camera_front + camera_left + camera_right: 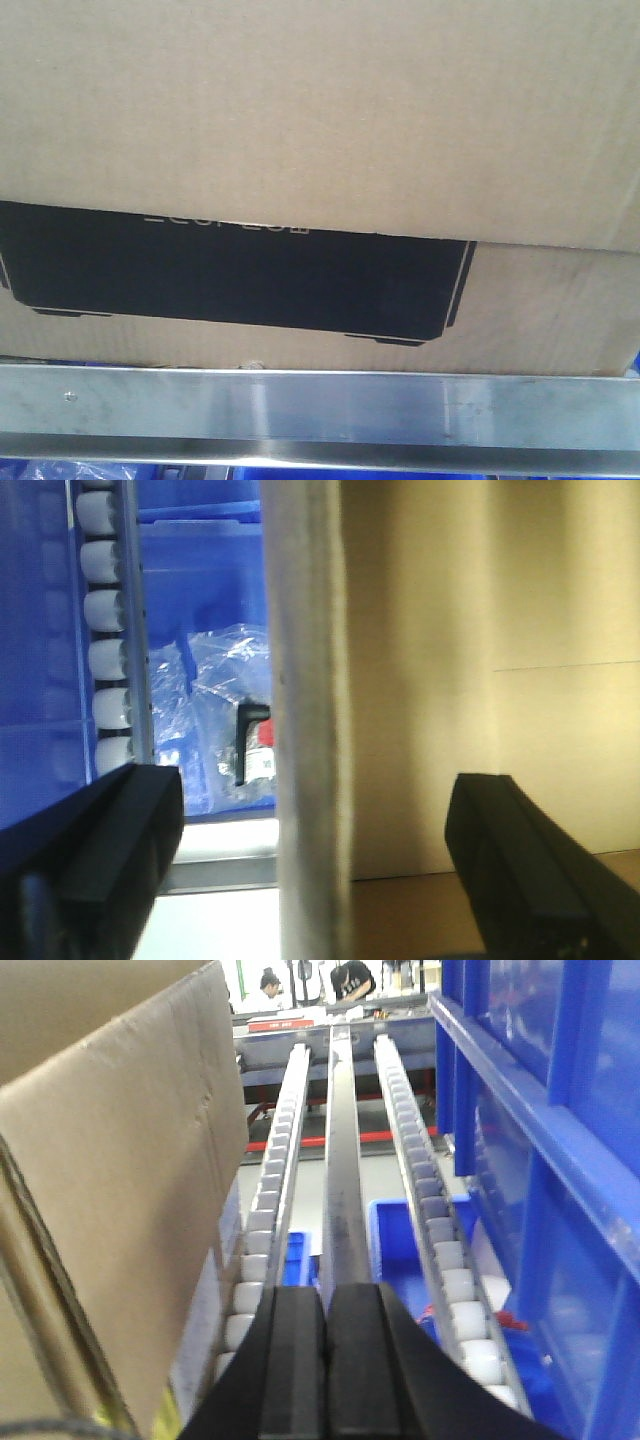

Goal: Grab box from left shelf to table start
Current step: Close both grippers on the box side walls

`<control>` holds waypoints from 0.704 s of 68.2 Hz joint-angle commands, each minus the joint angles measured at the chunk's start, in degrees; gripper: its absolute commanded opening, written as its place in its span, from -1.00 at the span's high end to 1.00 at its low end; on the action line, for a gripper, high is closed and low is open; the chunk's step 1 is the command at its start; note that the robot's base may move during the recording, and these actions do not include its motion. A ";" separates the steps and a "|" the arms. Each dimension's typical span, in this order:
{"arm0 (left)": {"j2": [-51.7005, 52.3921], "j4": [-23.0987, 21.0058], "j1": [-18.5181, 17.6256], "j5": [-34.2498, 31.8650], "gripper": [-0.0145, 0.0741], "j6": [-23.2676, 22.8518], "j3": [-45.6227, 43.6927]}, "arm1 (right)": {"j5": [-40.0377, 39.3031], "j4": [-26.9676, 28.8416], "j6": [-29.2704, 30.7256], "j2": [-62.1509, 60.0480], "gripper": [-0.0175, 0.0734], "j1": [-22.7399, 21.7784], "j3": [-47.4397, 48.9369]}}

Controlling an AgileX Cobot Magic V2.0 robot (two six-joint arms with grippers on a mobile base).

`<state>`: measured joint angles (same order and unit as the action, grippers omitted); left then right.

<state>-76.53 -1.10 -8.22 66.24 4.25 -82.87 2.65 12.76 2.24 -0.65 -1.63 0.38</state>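
Next, my right gripper grips the cardboard box by its side (135, 1160) to lift the box off the shelf.
The brown cardboard box (320, 110) fills the front view. Its black printed rectangle (240, 275) is partly covered by a plain cardboard layer. It sits just behind the left shelf's brushed-steel front rail (320, 405). My left gripper (315, 785) is open, and its two black fingers straddle the upright edge of a box wall (310, 720) without touching it. The box's inside (480, 630) lies to the right of that wall. My right gripper (327, 1300) is shut and empty. It hovers over the roller tracks, just right of the box's side (120, 1210).
Blue items (300, 472) show under the rail. White roller tracks (280, 1160) and a steel rail (345, 1160) run away from my right gripper, with blue bins (560, 1160) close on the right. In the left wrist view, rollers (105, 630) and a blue bin holding a plastic bag (215, 680) lie left of the box wall.
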 commanded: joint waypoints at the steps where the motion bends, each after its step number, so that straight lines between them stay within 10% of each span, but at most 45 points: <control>1: 1.22 0.12 -0.45 -2.22 -0.33 -0.02 -1.86 | -2.21 0.63 0.27 -0.52 0.25 -0.21 5.21; 17: 1.22 0.12 -0.45 -1.75 -0.33 -0.02 -1.86 | 9.55 0.63 0.32 0.16 -0.79 -0.21 15.52; 48: 1.22 0.12 -0.45 -1.75 -0.33 -0.02 -1.86 | 39.79 2.00 3.15 26.06 -0.73 -0.08 47.64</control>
<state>-76.86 -1.06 -8.22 66.77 4.25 -82.87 39.47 13.37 2.99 18.87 -1.63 41.16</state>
